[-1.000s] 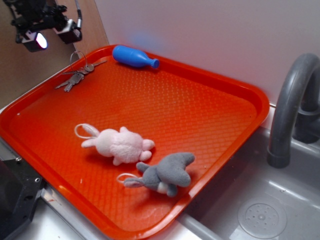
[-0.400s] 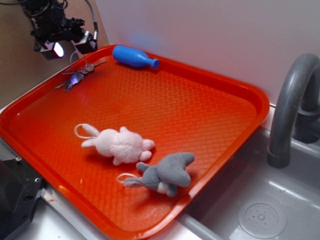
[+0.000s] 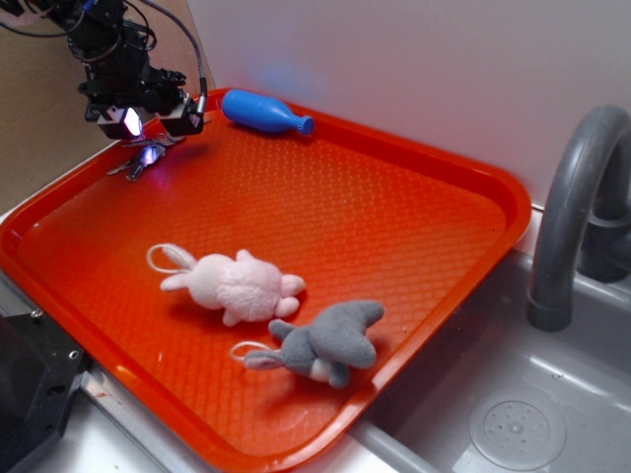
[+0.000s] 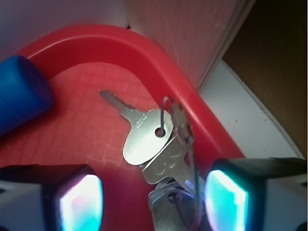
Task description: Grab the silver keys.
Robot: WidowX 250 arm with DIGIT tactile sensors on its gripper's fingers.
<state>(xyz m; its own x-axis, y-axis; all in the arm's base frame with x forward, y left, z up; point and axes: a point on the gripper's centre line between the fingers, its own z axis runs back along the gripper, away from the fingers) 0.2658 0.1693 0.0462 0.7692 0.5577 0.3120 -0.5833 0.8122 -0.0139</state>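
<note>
I should grab the silver keys with my gripper next, by their thin wire ring (image 4: 194, 166). Then they can be picked up as one bunch.
The silver keys (image 3: 144, 158) (image 4: 149, 142) lie flat on their thin wire ring in the far left corner of the red tray (image 3: 394, 217), close to its rim. My gripper (image 3: 150, 124) (image 4: 151, 199) hangs just above them and is open. In the wrist view the two glowing fingertips (image 4: 79, 202) stand wide apart, with the lower keys between them, nearer the right pad. Nothing is gripped.
A blue bottle (image 3: 264, 111) (image 4: 19, 91) lies at the tray's back edge, right of the keys. A pink plush toy (image 3: 232, 284) and a grey plush toy (image 3: 320, 343) lie near the front. A grey faucet (image 3: 577, 217) and sink stand at the right.
My gripper has moved right and down from beyond the tray's far left corner to just above the keys. The keys and toys have not moved.
</note>
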